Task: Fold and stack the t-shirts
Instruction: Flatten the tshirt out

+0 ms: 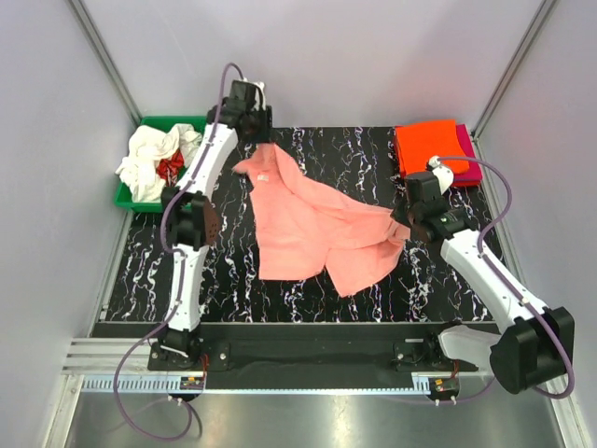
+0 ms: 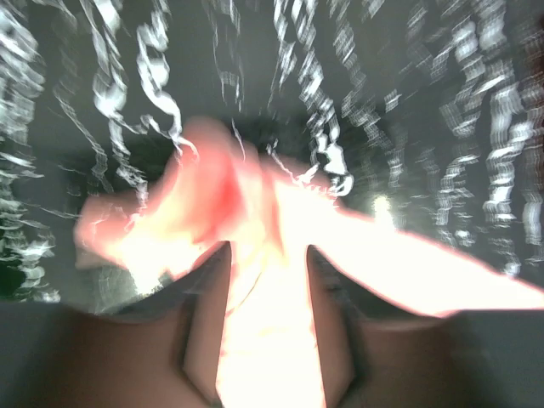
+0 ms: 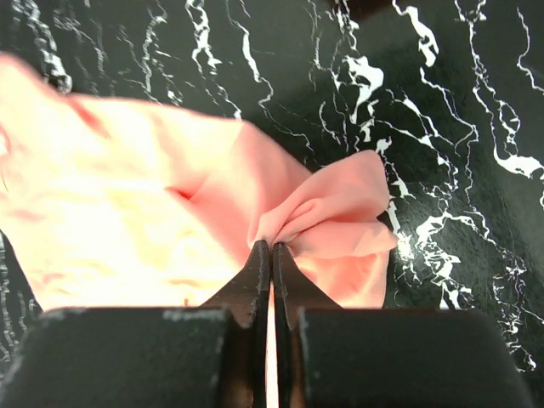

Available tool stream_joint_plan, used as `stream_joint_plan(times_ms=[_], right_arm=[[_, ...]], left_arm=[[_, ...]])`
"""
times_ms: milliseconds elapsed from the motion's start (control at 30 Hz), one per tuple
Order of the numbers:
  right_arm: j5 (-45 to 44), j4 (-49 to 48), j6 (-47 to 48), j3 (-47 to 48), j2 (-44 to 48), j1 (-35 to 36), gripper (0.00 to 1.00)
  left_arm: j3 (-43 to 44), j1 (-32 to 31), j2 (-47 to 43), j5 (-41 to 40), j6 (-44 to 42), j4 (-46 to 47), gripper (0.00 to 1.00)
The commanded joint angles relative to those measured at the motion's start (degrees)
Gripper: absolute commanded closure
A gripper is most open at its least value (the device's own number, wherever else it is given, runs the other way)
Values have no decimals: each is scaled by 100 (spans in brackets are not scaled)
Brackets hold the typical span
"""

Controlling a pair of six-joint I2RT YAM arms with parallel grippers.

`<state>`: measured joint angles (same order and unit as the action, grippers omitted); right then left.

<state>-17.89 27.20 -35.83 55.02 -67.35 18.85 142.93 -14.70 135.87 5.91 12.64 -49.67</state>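
Next, my left gripper needs to grab the salmon-pink t-shirt's near left corner, opposite my right gripper's bunched fold, to spread and fold the t-shirt.
A salmon-pink t-shirt (image 1: 308, 224) lies rumpled and stretched across the black marbled mat (image 1: 224, 271). My right gripper (image 1: 403, 227) is shut on a bunched fold at the shirt's right edge (image 3: 323, 217), the fingertips (image 3: 259, 255) pressed together. At the shirt's far left corner my left gripper (image 1: 258, 135) hovers open. The left wrist view is blurred: the left gripper (image 2: 269, 251) has its fingers (image 2: 204, 323) apart, with the pink cloth (image 2: 212, 195) showing bright between and beyond them. A folded orange t-shirt (image 1: 429, 145) rests on a magenta one (image 1: 469, 170) at the back right.
A green bin (image 1: 126, 198) at the back left holds crumpled white cloth (image 1: 149, 154) and a bit of red (image 1: 170, 166). Grey walls close in both sides and the back. The arm bases stand on the rail along the near edge.
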Motion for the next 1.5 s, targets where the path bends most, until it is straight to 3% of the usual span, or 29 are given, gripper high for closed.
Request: stream_joint_plan(times_ms=[0,67,100,167,200,300,467,567,800,1433,1467], right_arm=[[-206,-461,76,9,-32,-22,100],[-285,-461,112,-70,-103,-39,100],[-285,-461,86,-149,-111,-48,100],[-207,-479,50,-229,-76,-48,100],[-154,-505,24,-299,-50,-40,100],[40,-619,94,-361,3,-48,100],[285,-646,182,-361,55,-66,100],[391,-663,156,-439,187,-75,100],[585,-760,42,-651,345,-66,100],[506,-769,24,-818,671,-75,100],[506,-778,24,-818,662,-75,100]], left_arm=[[134,46,-463,235,124,89,49],[-797,-15,-1033,-26,212,98,48],[-2012,-59,-1794,-203,351,133,48],[-3458,-243,-2649,-563,528,553,47],[-4866,-296,-3498,-565,755,807,48],[-6692,-630,-4688,-609,1343,1608,49],[-8716,-727,-5911,-284,2021,2048,53],[-9465,-780,-6308,-108,2241,2277,54],[-10381,-1061,-6109,305,2707,3120,56],[-10558,-1509,-5282,-160,2849,3315,63],[-10575,-1536,-5221,-178,2858,3306,69]])
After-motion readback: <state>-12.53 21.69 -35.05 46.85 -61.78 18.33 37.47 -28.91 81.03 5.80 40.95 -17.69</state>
